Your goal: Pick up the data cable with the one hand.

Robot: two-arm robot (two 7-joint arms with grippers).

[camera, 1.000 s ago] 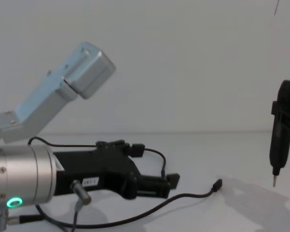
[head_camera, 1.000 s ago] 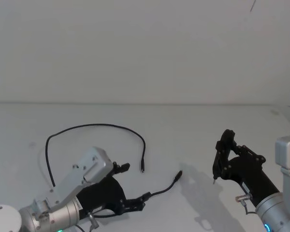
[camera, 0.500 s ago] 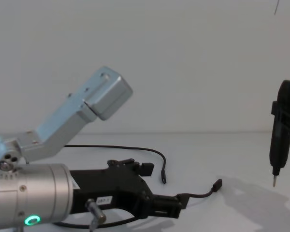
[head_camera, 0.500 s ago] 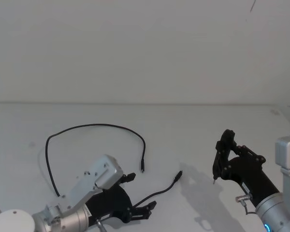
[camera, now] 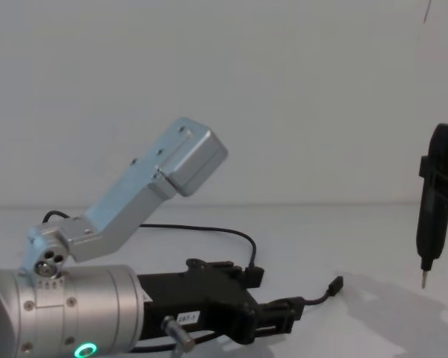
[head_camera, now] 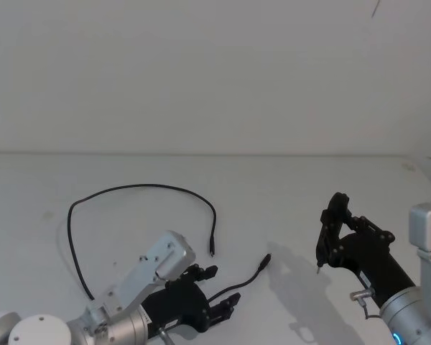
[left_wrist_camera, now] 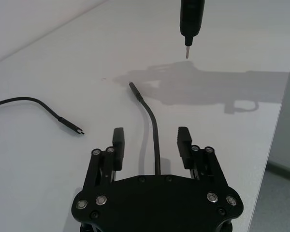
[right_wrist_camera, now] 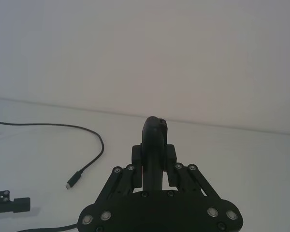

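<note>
The cable bows up over its shadow (left_wrist_camera: 145, 137) behind its plug. My left gripper should pinch that raised piece of cord (left_wrist_camera: 155, 137) next.
The data cable (head_camera: 151, 186) is a thin black line lying in a wide arc on the white table. One plug (head_camera: 211, 253) rests near the middle and the other plug (head_camera: 266, 259) lies just right of it. My left gripper (head_camera: 221, 287), the one hand, is low over the table at the front and open. In the left wrist view the cable (left_wrist_camera: 148, 115) runs between the fingers (left_wrist_camera: 118, 138) of this gripper (left_wrist_camera: 151, 137), touched by neither. My right gripper (head_camera: 332, 231) hovers at the right, shut on a black pen-shaped tool (camera: 433, 201).
The white table (head_camera: 309, 187) runs back to a plain white wall. Its right edge (left_wrist_camera: 280, 121) shows in the left wrist view, just past the tool's shadow. The tool's tip (camera: 423, 282) hangs above the table to the right of the nearer plug (camera: 334, 286).
My left arm has slid forward and right along the cable and dropped lower, so its open fingers now straddle the stretch near the plug. The right arm has not moved.
</note>
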